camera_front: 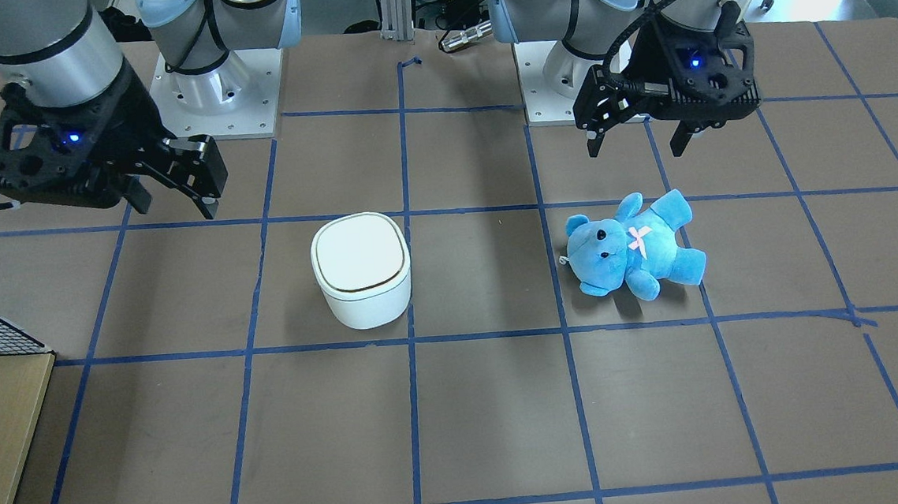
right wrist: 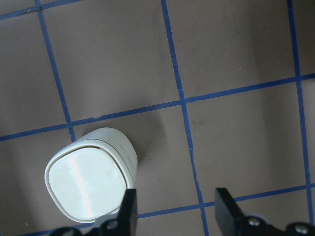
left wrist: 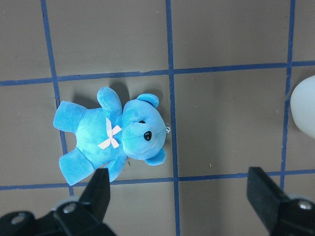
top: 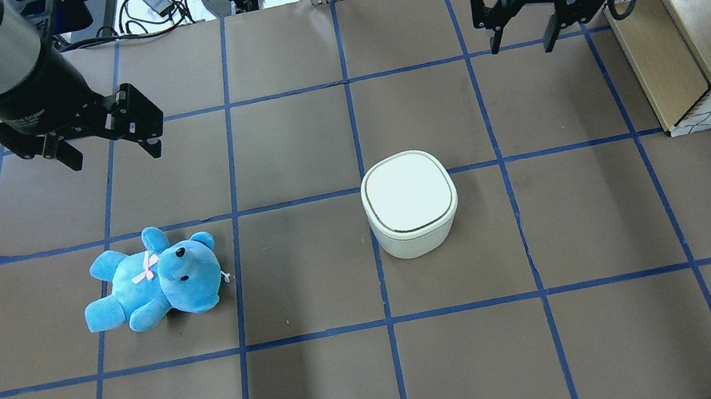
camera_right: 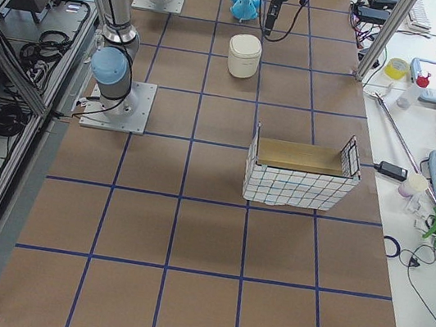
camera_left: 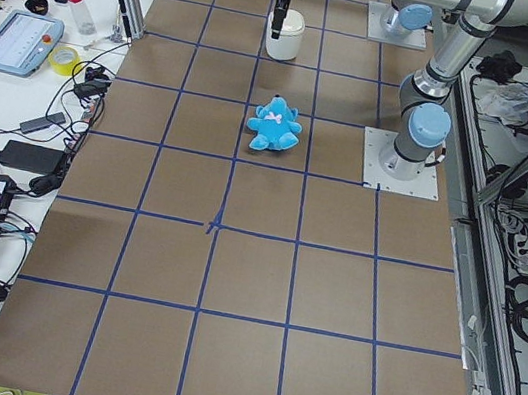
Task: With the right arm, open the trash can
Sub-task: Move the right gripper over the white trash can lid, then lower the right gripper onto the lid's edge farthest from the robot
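My right gripper should open the trash can (camera_front: 361, 270) next, so it should press down on the lid's edge (camera_front: 321, 261) opposite the hinge.
The white trash can (camera_front: 361, 270) stands on the table near the middle with its flat lid shut; it also shows in the overhead view (top: 409, 201) and the right wrist view (right wrist: 88, 184). My right gripper (camera_front: 177, 204) hangs open and empty well above the table, off to the can's side and apart from it; it shows in the overhead view (top: 521, 47) and the right wrist view (right wrist: 175, 194). My left gripper (camera_front: 635, 150) is open and empty, high above the blue teddy bear (camera_front: 630, 246).
The teddy (top: 155, 288) lies on its back on my left half of the table. A wire-sided wooden basket (top: 695, 46) stands at the right edge, close to the right arm. Blue tape lines grid the brown table. Cables and devices lie beyond the far edge.
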Controlling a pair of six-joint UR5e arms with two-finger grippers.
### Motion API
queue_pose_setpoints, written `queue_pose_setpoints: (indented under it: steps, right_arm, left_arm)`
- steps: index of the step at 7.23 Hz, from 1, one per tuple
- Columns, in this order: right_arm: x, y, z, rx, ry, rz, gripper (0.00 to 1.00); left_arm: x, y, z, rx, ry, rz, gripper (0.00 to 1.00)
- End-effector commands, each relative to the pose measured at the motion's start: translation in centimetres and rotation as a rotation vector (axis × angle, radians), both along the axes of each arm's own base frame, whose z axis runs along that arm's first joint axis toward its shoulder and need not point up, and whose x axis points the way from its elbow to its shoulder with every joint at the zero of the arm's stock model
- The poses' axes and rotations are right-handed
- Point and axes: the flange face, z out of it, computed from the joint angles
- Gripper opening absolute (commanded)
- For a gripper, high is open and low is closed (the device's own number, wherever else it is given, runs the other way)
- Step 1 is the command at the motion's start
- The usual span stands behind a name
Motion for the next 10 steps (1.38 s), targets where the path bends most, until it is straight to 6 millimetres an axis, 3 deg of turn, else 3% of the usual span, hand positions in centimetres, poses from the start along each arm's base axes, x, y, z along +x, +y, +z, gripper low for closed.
queue_pose_setpoints:
  steps: [1, 3, 6, 10]
  right_arm:
    - [5.6, 0.9, -0.7, -0.024, -0.012, -0.016, 0.00]
    - [8.8, 2.1, -3.8, 0.042, -0.122, -0.072, 0.00]
    - [8.8, 4.6, -10.9, 0.170, -0.108, -0.076, 0.00]
    - [8.7, 5.4, -17.4, 0.141, -0.112, -0.142, 0.00]
  left_arm:
    - [0.0, 0.0, 0.0, 0.000, 0.001, 0.000, 1.00]
    - [0.0, 0.0, 0.0, 0.000, 0.000, 0.000, 1.00]
    - [0.0, 0.0, 0.0, 0.000, 0.001, 0.000, 1.00]
    - [0.0, 0.0, 0.0, 0.000, 0.000, 0.000, 1.00]
